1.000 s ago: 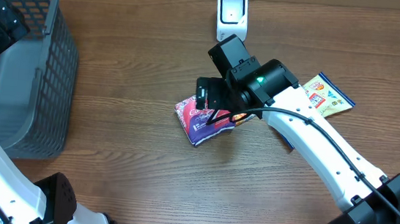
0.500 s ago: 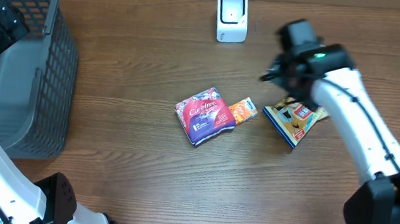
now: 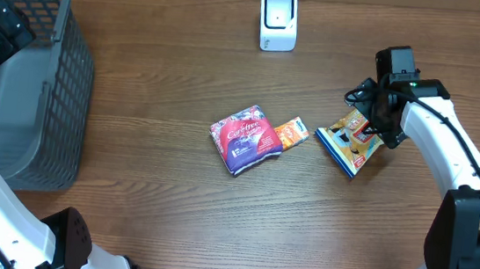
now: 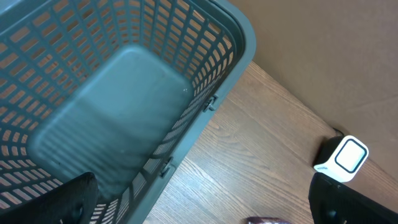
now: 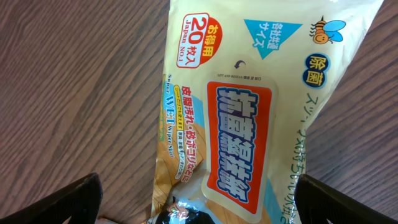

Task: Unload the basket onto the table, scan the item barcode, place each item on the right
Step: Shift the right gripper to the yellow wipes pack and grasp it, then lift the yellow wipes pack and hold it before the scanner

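The wet-wipes pack has to be scanned by its bottom at the scanner [image 3: 278,21], so my right gripper will next pinch the pack from above across its orange label, which leaves the bottom free.
A pale yellow wet-wipes pack [image 5: 249,118] with an orange label lies flat on the wood, filling the right wrist view. My right gripper [image 5: 199,210] hangs open just above it, one dark finger on each side of its lower end. A dark glossy packet edge [image 5: 193,214] overlaps that end. Overhead, the right gripper [image 3: 381,120] sits over a blue-edged pack [image 3: 347,147] at the right. A red and purple pouch [image 3: 245,139] and a small orange packet [image 3: 290,132] lie mid-table. The white scanner [image 3: 278,21] stands at the back. My left gripper [image 4: 211,210] is open over the basket's rim.
A grey plastic basket [image 3: 50,90] stands at the left, seen from above in the left wrist view with the basket [image 4: 124,106] holding nothing. The scanner [image 4: 342,155] shows at that view's right edge. The right arm [image 3: 448,172] runs along the table's right side.
My right arm has swung from above the red pouch at mid-table over to the packs on the right and come down over them. The left arm has not moved.
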`<state>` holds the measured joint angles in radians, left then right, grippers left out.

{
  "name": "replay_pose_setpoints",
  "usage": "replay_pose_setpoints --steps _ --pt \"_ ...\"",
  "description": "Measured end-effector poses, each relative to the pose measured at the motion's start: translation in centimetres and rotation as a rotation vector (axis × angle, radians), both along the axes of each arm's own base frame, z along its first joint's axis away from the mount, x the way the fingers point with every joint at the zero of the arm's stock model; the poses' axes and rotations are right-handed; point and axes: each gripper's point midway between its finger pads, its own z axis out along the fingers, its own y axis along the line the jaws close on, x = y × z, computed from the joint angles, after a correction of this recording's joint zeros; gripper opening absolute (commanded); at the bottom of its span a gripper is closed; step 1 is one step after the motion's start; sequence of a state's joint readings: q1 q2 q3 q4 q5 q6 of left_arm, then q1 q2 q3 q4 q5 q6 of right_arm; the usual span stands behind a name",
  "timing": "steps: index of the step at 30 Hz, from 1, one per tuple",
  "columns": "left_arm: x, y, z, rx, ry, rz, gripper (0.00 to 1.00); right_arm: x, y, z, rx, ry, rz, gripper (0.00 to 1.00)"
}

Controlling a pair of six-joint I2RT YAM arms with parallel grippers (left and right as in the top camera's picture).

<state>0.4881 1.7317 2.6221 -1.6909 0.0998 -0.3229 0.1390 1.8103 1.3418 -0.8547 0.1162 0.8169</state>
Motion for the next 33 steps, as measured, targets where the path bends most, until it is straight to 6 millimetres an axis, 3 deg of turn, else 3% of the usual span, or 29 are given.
replay_pose_setpoints --steps 4,12,22,25,28,33 --pt "0.0 0.0 0.0 0.000 0.000 0.000 1.00 0.1 -0.1 -0.9 -0.019 0.018 0.002 0.97" --pt "0.0 0.0 0.0 0.000 0.000 0.000 1.00 -1.7 -0.8 -5.7 -0.066 0.176 -0.006 0.97" --pt "0.0 0.0 0.0 0.000 0.000 0.000 1.00 -2.9 -1.0 -6.8 -0.078 0.244 -0.024 0.41" --pt "0.0 0.0 0.0 0.000 0.000 0.000 1.00 -3.3 -1.0 -6.4 -0.080 0.265 -0.021 0.25" --pt "0.0 0.0 0.0 0.000 0.000 0.000 1.00 -3.6 -0.9 -5.4 -0.080 0.298 0.007 0.04" --pt "0.0 0.0 0.0 0.000 0.000 0.000 1.00 -1.8 1.2 -3.0 0.007 0.289 0.173 0.04"
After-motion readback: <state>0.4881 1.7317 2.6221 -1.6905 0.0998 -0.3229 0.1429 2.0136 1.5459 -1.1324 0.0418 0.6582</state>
